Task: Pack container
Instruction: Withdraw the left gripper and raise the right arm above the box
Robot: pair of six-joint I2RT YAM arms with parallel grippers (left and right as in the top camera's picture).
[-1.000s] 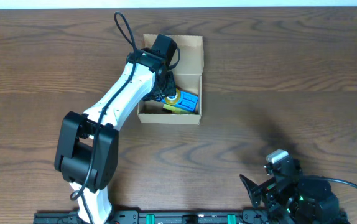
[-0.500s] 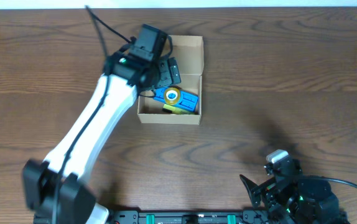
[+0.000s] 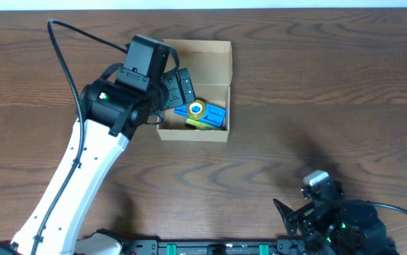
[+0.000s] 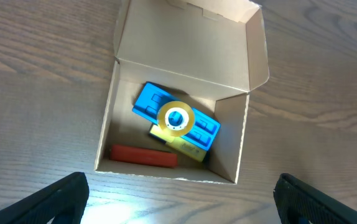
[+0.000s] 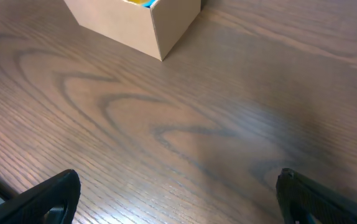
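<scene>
The left gripper moves clear to the left of the open box next, fingers closed together and empty, before the lid is swung shut over the packed box.
The container [image 3: 218,67] is a tan cardboard box with its flap lid open toward the far side; it also shows in the left wrist view [image 4: 244,143] and the right wrist view [image 5: 166,25]. Inside lie a blue block [image 4: 150,102], a yellow tape roll [image 4: 176,118] on top of it, a yellow piece [image 4: 181,144] and a red bar [image 4: 142,155]. My left gripper [image 3: 177,91] is open and empty, above the box's left side. My right gripper [image 3: 296,221] is open and empty near the table's front right edge.
The brown wooden table [image 3: 317,92] surrounds the box. A black rail [image 3: 210,248] runs along the front edge. The left arm's cable [image 3: 69,42] loops over the table's left part.
My left gripper has risen out of the box and drawn back to the left, open and empty. The tape roll and blue block now show uncovered. The right arm has not moved.
</scene>
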